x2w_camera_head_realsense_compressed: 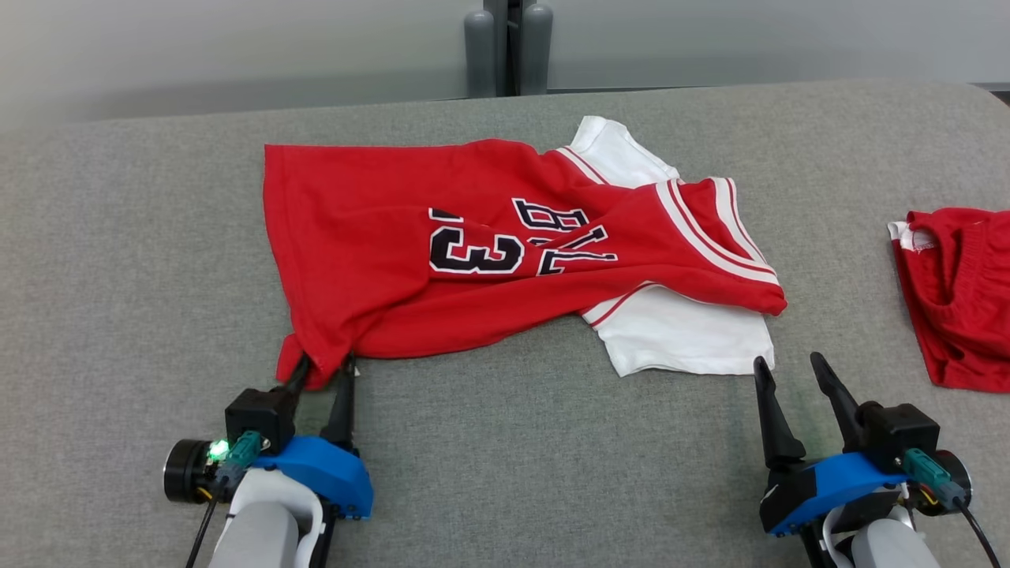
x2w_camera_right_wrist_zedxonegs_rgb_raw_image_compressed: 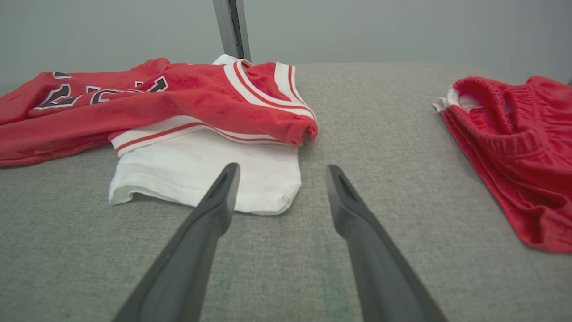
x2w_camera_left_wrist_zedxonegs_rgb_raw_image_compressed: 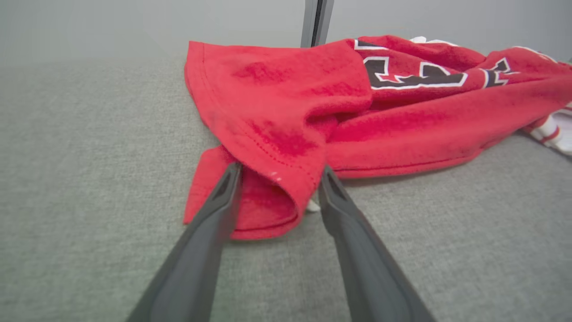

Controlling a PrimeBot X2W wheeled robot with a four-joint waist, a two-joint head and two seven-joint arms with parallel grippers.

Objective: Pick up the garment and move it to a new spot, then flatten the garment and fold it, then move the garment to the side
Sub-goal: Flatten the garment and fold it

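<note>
I need to take hold of the crumpled jersey by its bunched red hem corner with my left gripper next, so that I can flatten it.
The garment is a red jersey with black-and-white lettering and white sleeves, lying crumpled across the middle of the grey table. My left gripper is at its near left corner, open. In the left wrist view, the gripper has a finger on each side of a bunched fold of the red hem. My right gripper stands open just short of the white sleeve. The right wrist view shows this gripper with nothing between its fingers, at the sleeve's near edge.
A second red garment with an elastic waistband lies at the table's right edge, also seen in the right wrist view. A grey post rises behind the table's far edge. Bare grey cloth surface stretches between my two arms.
</note>
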